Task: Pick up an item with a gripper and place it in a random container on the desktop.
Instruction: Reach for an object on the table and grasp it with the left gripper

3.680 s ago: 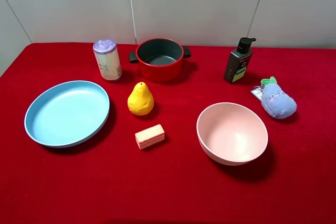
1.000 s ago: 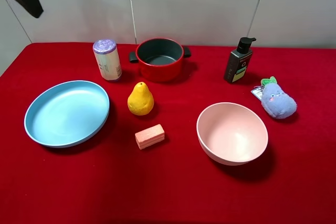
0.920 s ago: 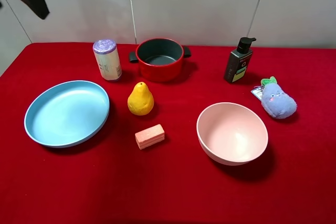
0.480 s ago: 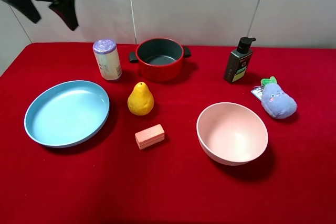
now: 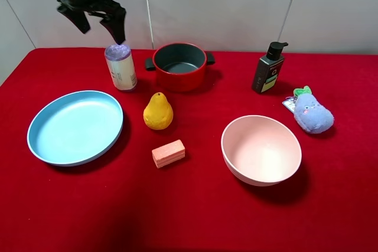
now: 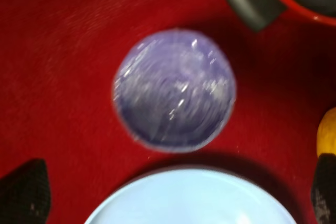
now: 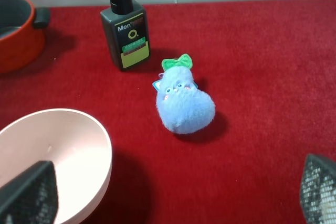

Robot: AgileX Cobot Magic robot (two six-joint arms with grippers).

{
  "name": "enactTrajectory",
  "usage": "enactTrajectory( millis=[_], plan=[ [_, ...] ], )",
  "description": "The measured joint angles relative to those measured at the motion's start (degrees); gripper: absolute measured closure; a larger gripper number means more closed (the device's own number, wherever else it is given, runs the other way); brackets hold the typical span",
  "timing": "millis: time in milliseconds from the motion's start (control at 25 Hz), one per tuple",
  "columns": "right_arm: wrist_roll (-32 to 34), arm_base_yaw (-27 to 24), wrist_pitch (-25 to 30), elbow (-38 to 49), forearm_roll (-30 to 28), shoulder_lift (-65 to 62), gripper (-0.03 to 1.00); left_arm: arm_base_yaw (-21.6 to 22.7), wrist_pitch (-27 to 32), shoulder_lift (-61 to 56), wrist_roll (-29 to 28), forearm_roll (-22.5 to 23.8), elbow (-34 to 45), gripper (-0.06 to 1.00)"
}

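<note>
The white canister should go in a container such as the red pot point(image 5: 179, 66), so my left gripper will grab its lilac-topped end point(image 5: 117, 52) next.
The white canister with a lilac top point(image 5: 120, 66) stands upright on the red desktop point(image 5: 195, 216), just left of the red pot point(image 5: 179, 66). My left gripper point(image 5: 100, 25) hangs open in the air above the canister and slightly to its left, not touching it. In the left wrist view the lilac top point(image 6: 174, 88) lies between and ahead of the spread fingertips point(image 6: 23, 198), with the pot's handle point(image 6: 249, 1) beside it. My right gripper point(image 7: 173, 192) is open and empty, and is out of the exterior high view.
A blue plate point(image 5: 75, 127) lies front left. A yellow pear point(image 5: 158, 111) and a pink block point(image 5: 168, 153) sit mid-table. A pink bowl point(image 5: 261, 149), a dark pump bottle point(image 5: 269, 68) and a blue plush toy point(image 5: 313, 112) are on the right.
My left arm has come in from the upper left corner and moved right to hang above the canister. Nothing on the table has moved.
</note>
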Motion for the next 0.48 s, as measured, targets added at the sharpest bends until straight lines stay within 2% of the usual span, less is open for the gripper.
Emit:
enactTrajectory(
  millis=[480],
  plan=[
    [0.00, 0.00, 0.00, 0.00, 0.00, 0.00, 0.28, -1.79, -0.05, 4.44, 0.36, 3.21, -1.16, -0.04]
  ],
)
